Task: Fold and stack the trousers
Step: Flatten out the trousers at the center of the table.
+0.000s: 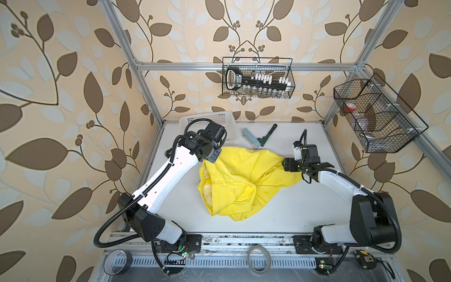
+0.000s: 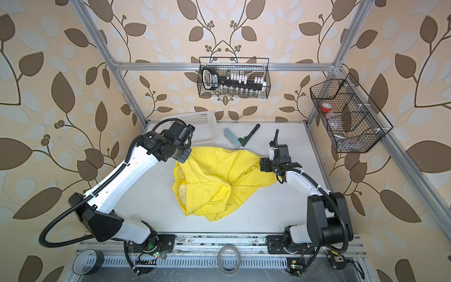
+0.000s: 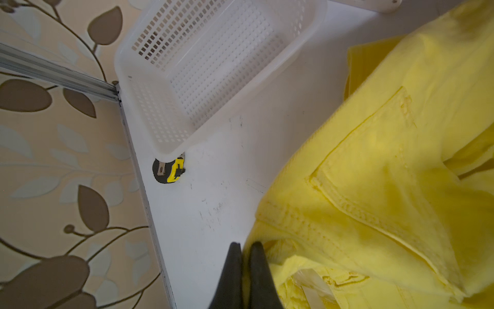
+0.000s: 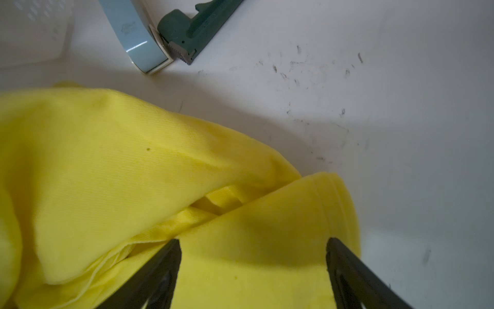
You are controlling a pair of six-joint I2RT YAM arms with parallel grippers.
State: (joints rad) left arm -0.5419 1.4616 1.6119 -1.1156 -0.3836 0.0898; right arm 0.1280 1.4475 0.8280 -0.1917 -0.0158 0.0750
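My right gripper will next grab the trousers (image 1: 244, 178) by the leg's edge, partway up from the hem, opposite the pinched waistband, to stretch the leg for folding.
The bright yellow trousers (image 1: 244, 178) (image 2: 219, 180) lie crumpled in the middle of the white table, waistband toward the left arm and a leg reaching toward the right arm. My left gripper (image 1: 211, 157) (image 3: 244, 247) is at their far left corner. Its jaws are shut, with a sliver of yellow waistband edge (image 3: 294, 222) pinched between them. My right gripper (image 1: 286, 164) (image 4: 253, 240) stands open at the trousers' right end. Its two fingers are spread wide above a flat hem of the leg (image 4: 280, 214), which lies loose under them.
A white perforated basket (image 1: 219, 119) (image 3: 213, 67) stands at the back left, with a yellow-black tape measure (image 3: 169, 171) by its corner. A light blue tool (image 1: 250, 138) and a green wrench (image 1: 267, 135) lie behind the trousers. Tape rolls (image 1: 258, 258) sit on the front rail.
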